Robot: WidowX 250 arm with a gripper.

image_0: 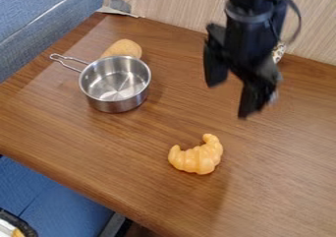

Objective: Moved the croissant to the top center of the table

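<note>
The croissant (199, 157) needs to move to the top center of the table, so the robot's gripper should grip it by its thick curved middle next.
The black gripper (226, 97) hangs over the upper right part of the wooden table (282, 167), above and behind the croissant. Its two fingers are spread apart with nothing between them. An orange-yellow toy croissant (199, 157) lies on the table a little right of the middle and toward the front edge, its hollow side facing up and left in the camera view. Gripper and croissant do not touch.
A steel saucepan (113, 105) stands at the left, its wire handle pointing to the upper left. Behind it lies a brown rounded object (123, 48). Another object (278, 52) is partly hidden behind the arm by the wall.
</note>
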